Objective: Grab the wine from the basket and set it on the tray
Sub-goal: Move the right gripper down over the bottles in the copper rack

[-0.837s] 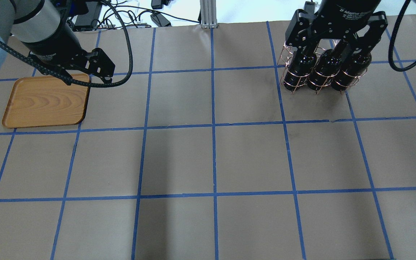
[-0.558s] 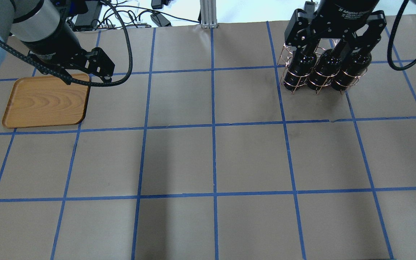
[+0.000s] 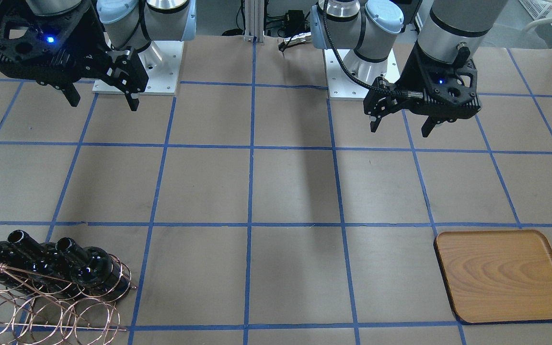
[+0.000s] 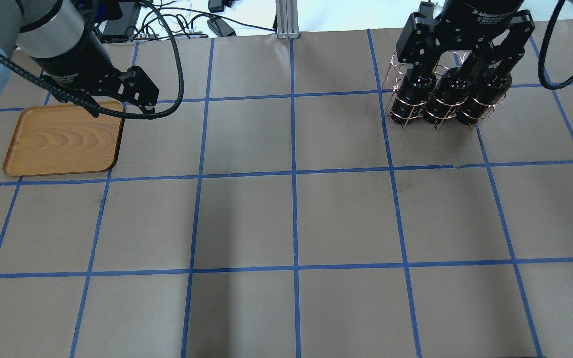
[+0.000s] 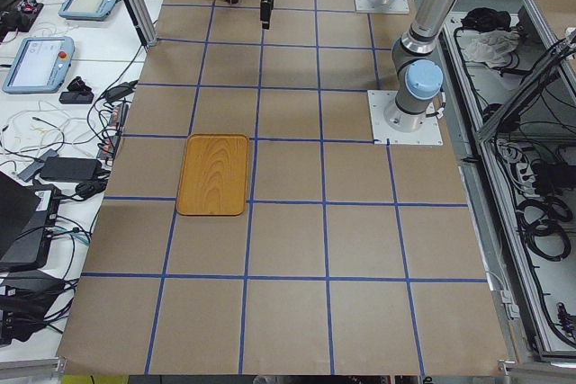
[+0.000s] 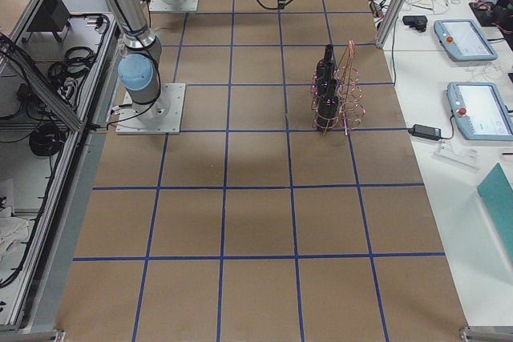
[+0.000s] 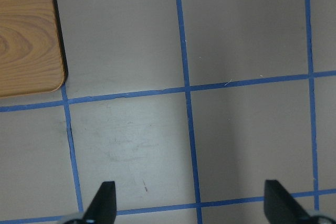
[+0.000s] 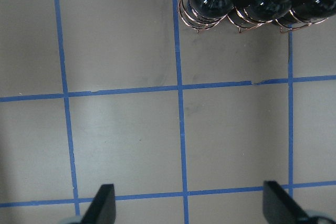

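Note:
My right gripper needs to move wine onto the tray, so next it will grab the middle bottle by its neck.
Three black wine bottles stand side by side in the copper wire basket, necks pointing up. They also show in the overhead view inside the basket's rings. My right gripper is open and empty, high above the table on the robot's side of the basket; the basket sits at the top edge of the right wrist view. The wooden tray lies bare at the far left. My left gripper is open and empty, high above the table on the robot's side of the tray.
Brown paper with blue tape gridlines covers the table. An aluminium post and cables stand at the far edge. Operator pendants and cables lie beyond the table's far side.
My right gripper has shifted slightly farther out toward the basket and stays open. The left arm, tray and bottles have barely moved.

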Robot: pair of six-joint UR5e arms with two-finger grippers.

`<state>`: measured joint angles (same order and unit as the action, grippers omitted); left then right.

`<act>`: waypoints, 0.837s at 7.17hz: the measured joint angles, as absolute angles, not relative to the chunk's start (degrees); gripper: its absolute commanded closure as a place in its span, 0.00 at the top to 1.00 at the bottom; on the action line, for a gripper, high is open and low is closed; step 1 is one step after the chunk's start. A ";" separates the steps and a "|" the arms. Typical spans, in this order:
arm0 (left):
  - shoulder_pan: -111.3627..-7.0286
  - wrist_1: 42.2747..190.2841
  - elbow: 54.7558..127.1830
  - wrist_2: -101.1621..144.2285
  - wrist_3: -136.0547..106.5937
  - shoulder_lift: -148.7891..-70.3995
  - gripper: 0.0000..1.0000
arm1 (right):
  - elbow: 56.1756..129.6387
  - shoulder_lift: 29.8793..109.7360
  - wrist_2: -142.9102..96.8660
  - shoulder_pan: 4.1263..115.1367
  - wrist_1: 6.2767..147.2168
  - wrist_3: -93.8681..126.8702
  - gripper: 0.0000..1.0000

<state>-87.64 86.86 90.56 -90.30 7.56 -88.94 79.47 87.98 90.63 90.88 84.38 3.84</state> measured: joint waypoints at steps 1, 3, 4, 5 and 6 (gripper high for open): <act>-87.63 86.90 90.59 -90.51 7.56 -89.01 1.00 | 79.18 87.18 90.65 89.48 85.14 2.12 1.00; -87.63 86.92 90.67 -90.59 7.56 -89.10 1.00 | 78.55 84.36 90.65 84.85 87.88 -2.92 1.00; -87.63 86.93 90.76 -90.68 7.58 -89.10 1.00 | 77.87 82.26 90.60 82.28 89.41 -5.99 1.00; -87.64 86.92 90.86 -90.74 7.61 -89.04 1.00 | 77.01 79.79 90.70 80.63 91.23 -8.83 1.00; -87.66 86.92 90.99 -90.76 7.64 -89.01 1.00 | 76.33 77.03 90.93 79.88 93.41 -11.40 1.00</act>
